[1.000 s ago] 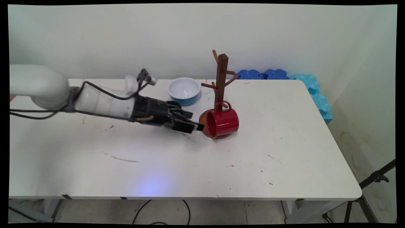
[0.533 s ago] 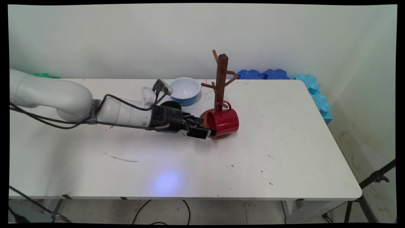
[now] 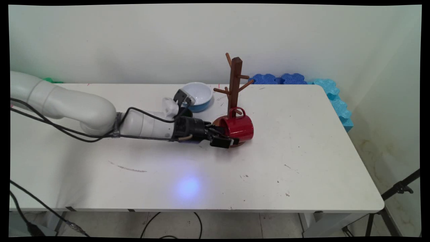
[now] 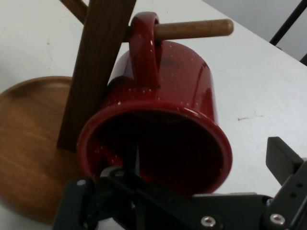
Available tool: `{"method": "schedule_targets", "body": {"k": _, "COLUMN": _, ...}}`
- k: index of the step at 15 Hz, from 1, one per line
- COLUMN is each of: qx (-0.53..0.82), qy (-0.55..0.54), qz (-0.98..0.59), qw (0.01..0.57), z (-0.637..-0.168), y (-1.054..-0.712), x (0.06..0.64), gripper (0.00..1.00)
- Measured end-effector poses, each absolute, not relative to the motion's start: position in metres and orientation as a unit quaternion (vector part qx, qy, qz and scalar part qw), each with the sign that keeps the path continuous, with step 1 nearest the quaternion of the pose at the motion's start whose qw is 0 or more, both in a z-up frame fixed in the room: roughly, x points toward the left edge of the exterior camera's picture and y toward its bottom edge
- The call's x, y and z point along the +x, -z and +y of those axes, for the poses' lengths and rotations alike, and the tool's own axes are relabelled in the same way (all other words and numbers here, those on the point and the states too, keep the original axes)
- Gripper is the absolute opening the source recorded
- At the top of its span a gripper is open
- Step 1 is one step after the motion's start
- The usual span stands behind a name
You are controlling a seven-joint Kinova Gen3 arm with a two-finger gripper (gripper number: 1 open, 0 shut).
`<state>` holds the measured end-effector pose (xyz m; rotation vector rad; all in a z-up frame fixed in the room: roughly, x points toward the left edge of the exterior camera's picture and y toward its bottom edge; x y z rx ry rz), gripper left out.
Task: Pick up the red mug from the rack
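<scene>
The red speckled mug's handle (image 4: pixel 144 52) should stay free to slide off the wooden peg, so next my gripper should grab the mug by its rim (image 4: pixel 227 154).
A red mug (image 3: pixel 239 127) hangs by its handle on a low peg of a brown wooden mug tree (image 3: pixel 235 84), lying sideways with its mouth towards the arm. It rests over the tree's round base (image 4: pixel 29 143). My gripper (image 3: pixel 231 140) reaches in from the left, low over the table, and stands open at the mug's mouth. In the hand view the mug (image 4: pixel 163 120) fills the middle. The gripper (image 4: pixel 201 165) straddles the mug's rim: the left finger sits inside the mouth, and the right finger (image 4: pixel 282 155) is outside, a gap away from the wall.
A white bowl with a blue outside (image 3: pixel 198 95) stands behind the wrist, with a dark round object (image 3: pixel 184 112) mostly hidden by the hand. Blue foam pieces (image 3: pixel 278 79) and cyan foam pieces (image 3: pixel 337 102) line the table's far right edge. Black cables hang from the arm.
The arm has stretched to the right along the table. The gripper went from just left of the mug to its mouth, with one finger now inside. The mug has not moved.
</scene>
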<state>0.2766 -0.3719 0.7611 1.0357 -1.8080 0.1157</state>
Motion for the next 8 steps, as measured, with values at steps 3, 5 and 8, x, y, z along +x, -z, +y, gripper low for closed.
{"method": "schedule_targets", "body": {"k": 3, "qx": 0.428, "qy": -0.050, "qz": -0.746, "qw": 0.508, "z": -0.377, "y": -0.755, "x": 0.270, "gripper": 1.00}}
{"method": "schedule_targets", "body": {"k": 5, "qx": 0.427, "qy": -0.052, "qz": -0.745, "qw": 0.510, "z": -0.380, "y": -0.752, "x": 0.267, "gripper": 1.00}}
{"method": "schedule_targets", "body": {"k": 8, "qx": 0.423, "qy": -0.058, "qz": -0.747, "qw": 0.510, "z": -0.385, "y": -0.748, "x": 0.265, "gripper": 0.00}}
